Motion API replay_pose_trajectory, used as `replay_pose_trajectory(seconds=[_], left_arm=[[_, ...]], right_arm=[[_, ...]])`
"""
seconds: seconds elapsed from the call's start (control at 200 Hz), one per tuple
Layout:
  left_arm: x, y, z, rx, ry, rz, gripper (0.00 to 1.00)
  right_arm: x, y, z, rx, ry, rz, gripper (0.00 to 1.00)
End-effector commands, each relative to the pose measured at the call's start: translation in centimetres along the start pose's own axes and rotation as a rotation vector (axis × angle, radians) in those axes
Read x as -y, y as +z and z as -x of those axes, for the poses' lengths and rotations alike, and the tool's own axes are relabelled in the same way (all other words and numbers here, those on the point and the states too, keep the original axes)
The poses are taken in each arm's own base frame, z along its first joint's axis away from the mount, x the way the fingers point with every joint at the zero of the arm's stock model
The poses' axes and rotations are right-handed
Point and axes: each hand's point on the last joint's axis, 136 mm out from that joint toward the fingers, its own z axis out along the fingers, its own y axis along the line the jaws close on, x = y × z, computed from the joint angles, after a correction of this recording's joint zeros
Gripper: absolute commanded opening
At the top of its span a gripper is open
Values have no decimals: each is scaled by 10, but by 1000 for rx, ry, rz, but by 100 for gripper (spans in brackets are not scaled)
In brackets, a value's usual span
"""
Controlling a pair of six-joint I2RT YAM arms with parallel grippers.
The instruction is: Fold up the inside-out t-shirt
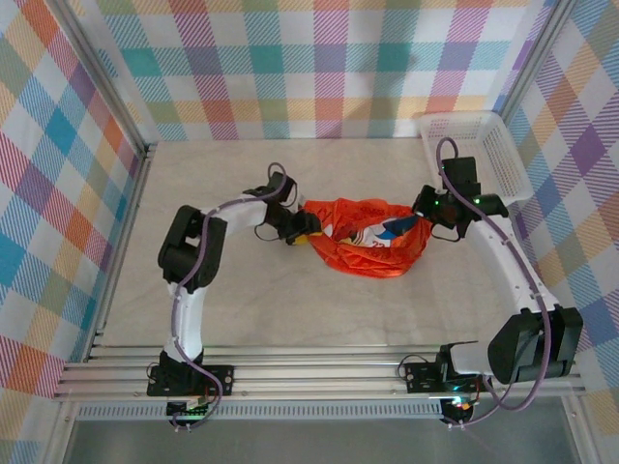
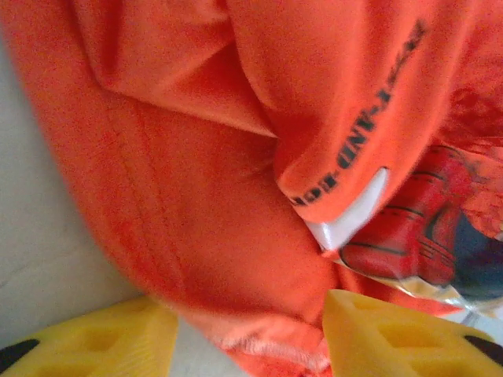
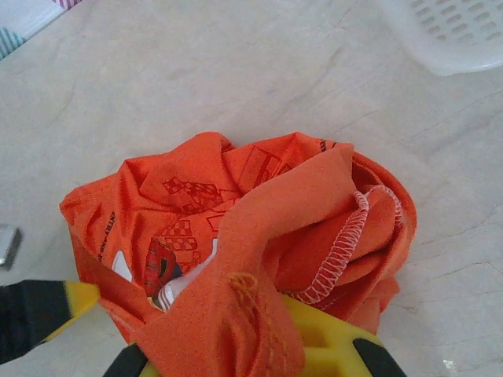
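Observation:
Next, the left gripper pinches the t-shirt's loose hem point(image 2: 261, 333), opposite my right gripper's fold, to stretch out the t-shirt.
The inside-out t-shirt point(image 1: 368, 246) lies bunched in a bright orange heap in the middle of the table, with part of its print showing. My left gripper point(image 1: 302, 229) is at the heap's left end. In the left wrist view its yellow fingers point(image 2: 377, 338) stand apart, with a hem of the t-shirt point(image 2: 196, 157) hanging loose between them, so my left gripper point(image 2: 247, 306) is open. My right gripper point(image 1: 427, 218) is at the heap's right end. It is shut on a fold of the t-shirt point(image 3: 259, 236), and the cloth drapes over the gripper point(image 3: 299, 338), its stitched seam turned outward.
A white plastic mesh basket point(image 1: 503, 155) stands at the back right, close behind the right arm; its corner point(image 3: 464, 39) is in the right wrist view. Pale table surface point(image 1: 290, 300) spreads in front of the heap. Checked walls close in the left, back and right sides.

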Motion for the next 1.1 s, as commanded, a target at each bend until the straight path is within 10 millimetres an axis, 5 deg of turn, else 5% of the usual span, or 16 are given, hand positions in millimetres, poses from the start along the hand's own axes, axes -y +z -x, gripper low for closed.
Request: replay_pose_trajectory(seconds=[0.0, 0.05, 0.14, 0.23, 0.32, 0.445, 0.535, 0.64, 0.745, 0.925, 1.095], left_arm=[[2, 18, 15, 30, -8, 22, 54], [1, 28, 16, 24, -11, 34, 46], [-1, 32, 22, 33, -14, 54, 0], [0, 2, 36, 76, 10, 93, 0], [3, -67, 61, 195, 11, 110, 0], [-8, -200, 93, 447, -60, 91, 0], [-19, -285, 95, 626, -104, 87, 0], [-25, -345, 83, 761, -126, 85, 0], [-18, -364, 71, 798, -109, 63, 0], [2, -365, 58, 795, -85, -39, 0], [-16, -313, 44, 702, -98, -12, 0]], right_arm=[[-13, 3, -2, -17, -15, 76, 0], [-16, 2, -3, -25, -16, 95, 0], [-21, 0, -1, -27, -22, 115, 0], [-25, -11, 12, 5, -54, 101, 0], [-27, -31, 33, 64, -93, 72, 0], [-24, -69, 65, 162, -97, 40, 0], [-10, -93, 82, 216, -64, 11, 0], [7, -111, 89, 241, -17, -7, 0], [6, -119, 89, 240, 2, 28, 0], [-17, -127, 77, 205, 29, 171, 0], [-21, -100, 53, 94, 68, 242, 0]])
